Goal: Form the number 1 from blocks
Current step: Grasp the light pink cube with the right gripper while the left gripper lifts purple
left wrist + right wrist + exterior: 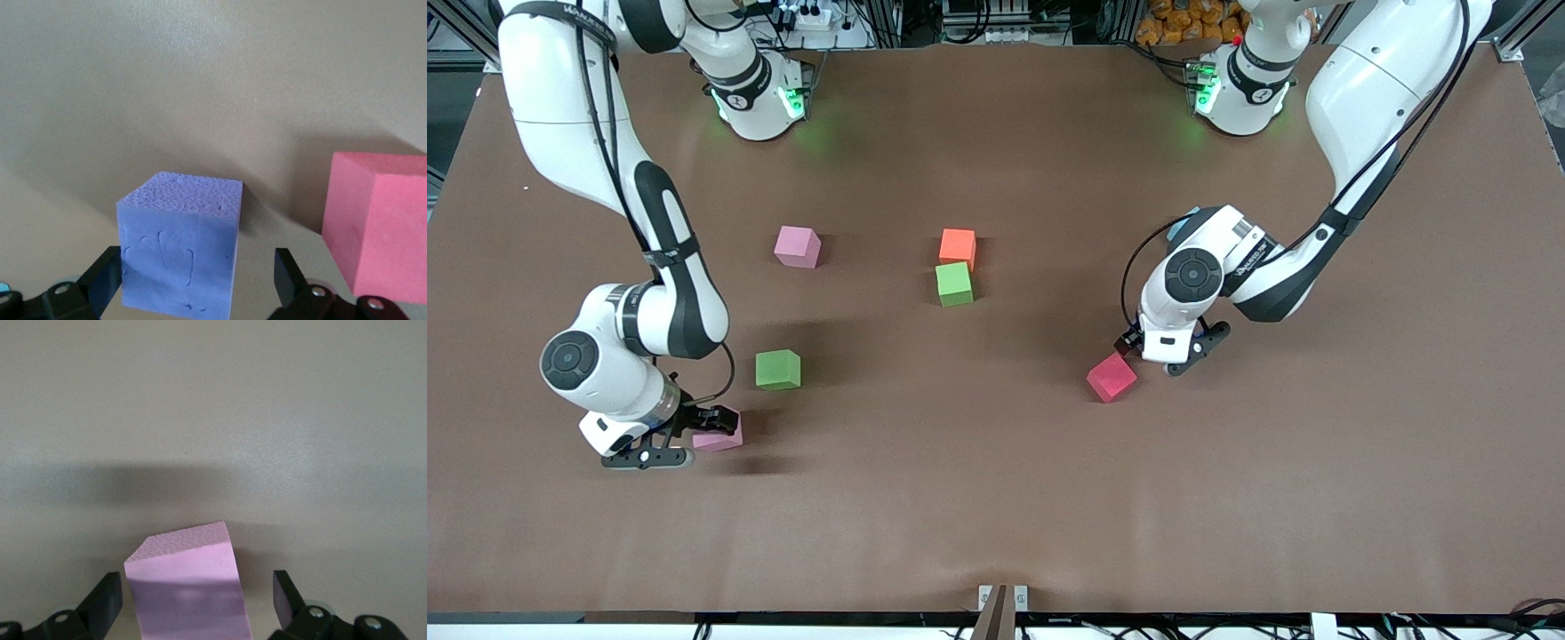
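I should close my left gripper on the purple block now, because my fingers are on either side of it in the left wrist view.
My left gripper (1161,354) (197,280) is low on the table and open around the purple block (180,247). One finger is at the block's side and the other stands clear of it. This block is hidden under the hand in the front view. The red block (1112,377) (380,227) lies right beside it. My right gripper (685,437) (197,600) is open around a pink block (725,436) (187,587), with a gap at each finger. The orange block (958,246) touches a green block (954,284) at mid-table. Another pink block (797,246) and another green block (778,369) lie apart.
The brown table (996,498) has wide bare room toward the front camera. A bit of light blue (1182,223) shows by the left arm's wrist, mostly hidden. Both arms' bases stand along the table's back edge.
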`<action>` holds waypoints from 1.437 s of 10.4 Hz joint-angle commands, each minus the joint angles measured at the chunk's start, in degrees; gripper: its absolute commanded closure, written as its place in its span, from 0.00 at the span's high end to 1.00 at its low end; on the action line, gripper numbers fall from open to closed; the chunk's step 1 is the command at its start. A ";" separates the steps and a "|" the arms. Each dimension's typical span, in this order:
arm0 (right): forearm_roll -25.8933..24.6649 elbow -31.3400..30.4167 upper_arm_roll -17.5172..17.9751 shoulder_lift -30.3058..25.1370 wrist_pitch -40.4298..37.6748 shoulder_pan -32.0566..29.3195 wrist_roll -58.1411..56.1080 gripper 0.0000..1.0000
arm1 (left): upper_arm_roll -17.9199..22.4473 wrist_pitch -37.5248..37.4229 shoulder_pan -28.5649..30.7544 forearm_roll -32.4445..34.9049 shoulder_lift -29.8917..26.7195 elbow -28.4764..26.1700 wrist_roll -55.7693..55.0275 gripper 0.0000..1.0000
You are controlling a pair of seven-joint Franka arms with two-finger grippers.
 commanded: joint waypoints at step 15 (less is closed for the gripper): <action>2.20 -0.19 0.07 1.80 3.39 -0.23 -1.83 0.67 | -16.07 -12.58 -0.69 2.01 -4.05 0.51 1.22 0.00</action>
